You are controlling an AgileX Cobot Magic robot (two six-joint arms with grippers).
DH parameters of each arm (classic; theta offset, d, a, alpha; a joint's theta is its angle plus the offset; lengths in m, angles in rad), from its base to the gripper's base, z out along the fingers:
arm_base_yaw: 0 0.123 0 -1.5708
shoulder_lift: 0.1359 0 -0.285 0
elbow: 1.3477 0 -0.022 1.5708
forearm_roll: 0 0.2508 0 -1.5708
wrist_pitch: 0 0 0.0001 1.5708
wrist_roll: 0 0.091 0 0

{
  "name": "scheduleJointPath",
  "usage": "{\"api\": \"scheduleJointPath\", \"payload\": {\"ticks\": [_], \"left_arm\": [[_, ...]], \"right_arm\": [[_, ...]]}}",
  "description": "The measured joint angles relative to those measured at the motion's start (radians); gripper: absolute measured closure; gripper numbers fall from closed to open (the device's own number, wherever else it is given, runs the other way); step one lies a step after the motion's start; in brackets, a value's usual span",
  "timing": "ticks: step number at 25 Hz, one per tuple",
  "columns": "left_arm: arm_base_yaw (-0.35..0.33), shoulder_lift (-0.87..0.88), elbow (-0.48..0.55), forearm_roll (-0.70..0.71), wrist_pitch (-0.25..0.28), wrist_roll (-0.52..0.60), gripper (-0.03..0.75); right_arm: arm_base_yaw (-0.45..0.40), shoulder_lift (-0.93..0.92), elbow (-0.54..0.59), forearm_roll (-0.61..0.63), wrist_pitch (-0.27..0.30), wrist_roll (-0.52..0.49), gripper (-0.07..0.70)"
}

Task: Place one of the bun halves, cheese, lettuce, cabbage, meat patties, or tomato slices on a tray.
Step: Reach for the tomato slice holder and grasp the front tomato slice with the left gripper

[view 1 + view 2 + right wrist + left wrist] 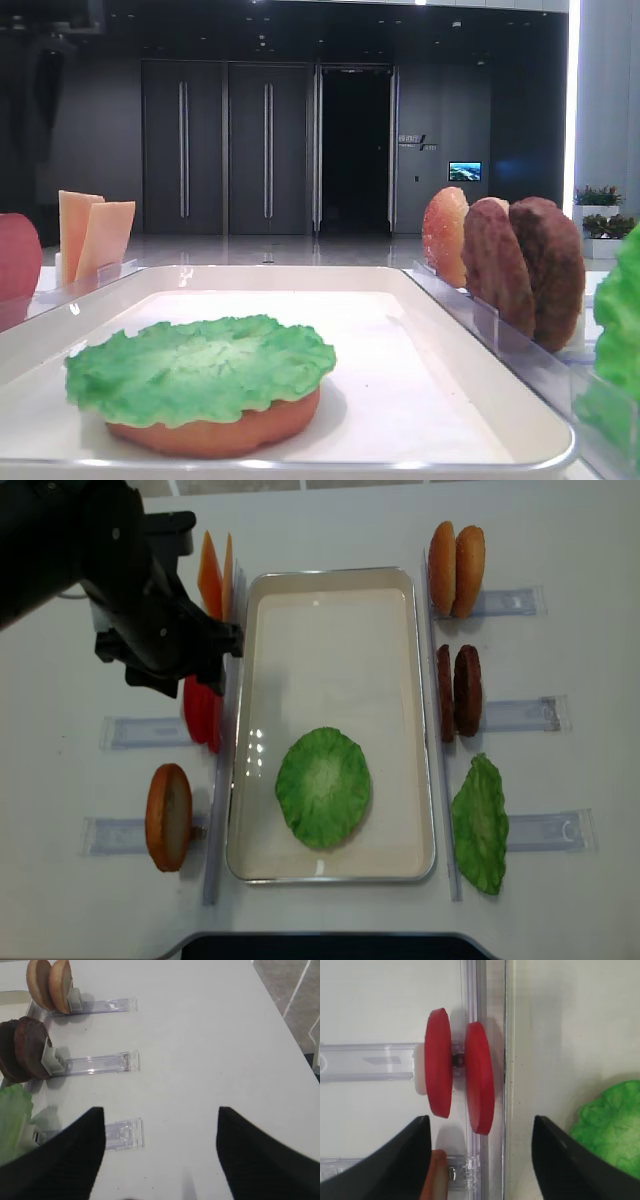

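I should next grab the red tomato slice across its upward-facing rim with my left gripper, since the clear rack (pixel 150 733) holds the slice on edge from below.
A white tray (pixel 330 630) (pixel 400 380) holds a bun half (pixel 215 432) with green lettuce (pixel 323 786) (pixel 200 365) (pixel 612 1122) on top. Two red tomato slices (pixel 440 1075) (pixel 200 712) stand on edge in a clear rack left of the tray. My left gripper (pixel 480 1119) is open, its fingers either side of the slices' near edges without touching them. The left arm (pixel 150 620) hides that gripper from above. My right gripper (pixel 161 1110) is open over bare table, holding nothing.
Cheese (pixel 212 575) (pixel 95 235) and another bun half (pixel 168 817) (pixel 436 1177) stand in racks on the left. On the right are bun halves (pixel 457 568) (pixel 50 985), meat patties (pixel 460 690) (pixel 25 1050) and a lettuce leaf (pixel 481 823) (pixel 12 1120).
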Motion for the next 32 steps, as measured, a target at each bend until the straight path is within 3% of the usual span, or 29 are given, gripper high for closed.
{"api": "scheduleJointPath", "payload": {"ticks": [5, 17, 32], "left_arm": [[-0.003, 0.027, -0.001, 0.003, -0.005, -0.016, 0.233], [-0.003, 0.077, -0.001, -0.028, -0.083, -0.018, 0.238], [-0.003, 0.131, -0.002, -0.012, -0.095, -0.018, 0.250]], "right_arm": [[0.000, 0.000, 0.000, 0.000, 0.000, 0.000, 0.150], [0.000, 0.000, 0.000, 0.000, 0.000, 0.000, 0.150], [0.000, 0.000, 0.000, 0.000, 0.000, 0.000, 0.150]]}}
